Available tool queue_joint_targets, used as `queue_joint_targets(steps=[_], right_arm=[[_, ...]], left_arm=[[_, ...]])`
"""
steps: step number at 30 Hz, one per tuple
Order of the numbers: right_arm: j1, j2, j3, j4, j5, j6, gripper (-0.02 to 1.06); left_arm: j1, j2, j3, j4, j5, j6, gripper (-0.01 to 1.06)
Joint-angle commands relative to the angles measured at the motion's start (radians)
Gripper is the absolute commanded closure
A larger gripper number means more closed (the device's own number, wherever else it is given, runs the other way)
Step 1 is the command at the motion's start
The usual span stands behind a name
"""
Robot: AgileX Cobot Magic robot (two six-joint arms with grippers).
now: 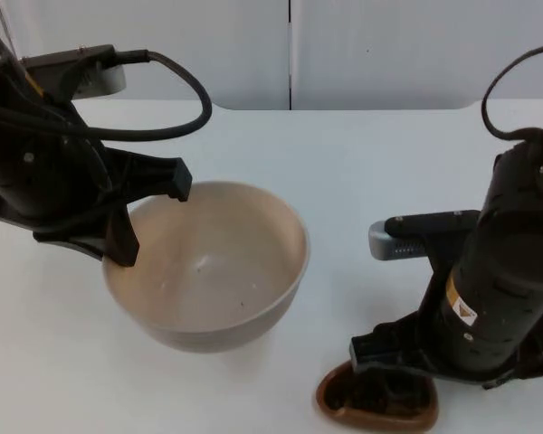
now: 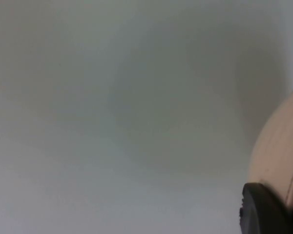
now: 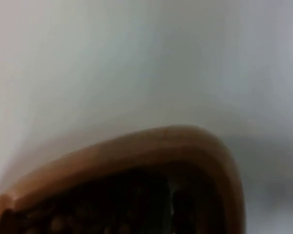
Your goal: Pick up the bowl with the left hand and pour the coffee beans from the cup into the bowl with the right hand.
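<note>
The round body (image 1: 208, 271) of the bowl is much wider than my fingers can open, so my left gripper is holding the bowl up by its thin rim (image 1: 111, 269).
A cream bowl (image 1: 208, 271) is held tilted above the table, left of the table's middle, with nothing in it. My left gripper (image 1: 151, 220) is at its upper left rim, closed on the thin rim and holding the bowl up. In the left wrist view the bowl's outer wall (image 2: 278, 156) is close behind a black fingertip (image 2: 263, 212). A brown cup (image 1: 376, 403) of dark coffee beans sits near the front edge. My right gripper (image 1: 407, 357) is low right over it, its tips hidden by the arm. The right wrist view shows the cup's rim (image 3: 151, 141) and the beans (image 3: 107, 204) very close.
The white table top (image 1: 362, 172) stretches between the two arms and ends at the grey partition wall (image 1: 389, 45) behind. The right arm's body stands over the table's front right part.
</note>
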State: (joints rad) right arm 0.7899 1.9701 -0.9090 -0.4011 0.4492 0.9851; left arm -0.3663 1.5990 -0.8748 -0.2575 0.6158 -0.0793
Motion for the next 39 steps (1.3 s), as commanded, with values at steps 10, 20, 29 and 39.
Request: queue_joint_targets(steps=[10,20,29,39], right_arm=[[-0.013,0.014,-0.007,0.014,-0.031,-0.019,0.61],[-0.013,0.014,-0.007,0.010,-0.058,-0.019,1.00],[-0.013,-0.032,-0.007,0.002,-0.032,-0.019,1.05],[-0.044,-0.207,-0.007,0.003,0.126,-0.129,1.05]], left_arm=[[-0.004,-0.013,0.004,-0.014,-0.011,-0.005,1.05],[-0.004,-0.013,0.004,-0.014,-0.019,-0.005,1.05],[-0.004,-0.013,0.004,-0.014,-0.021,-0.005,1.05],[-0.004,-0.013,0.004,-0.014,-0.022,-0.005,1.05]])
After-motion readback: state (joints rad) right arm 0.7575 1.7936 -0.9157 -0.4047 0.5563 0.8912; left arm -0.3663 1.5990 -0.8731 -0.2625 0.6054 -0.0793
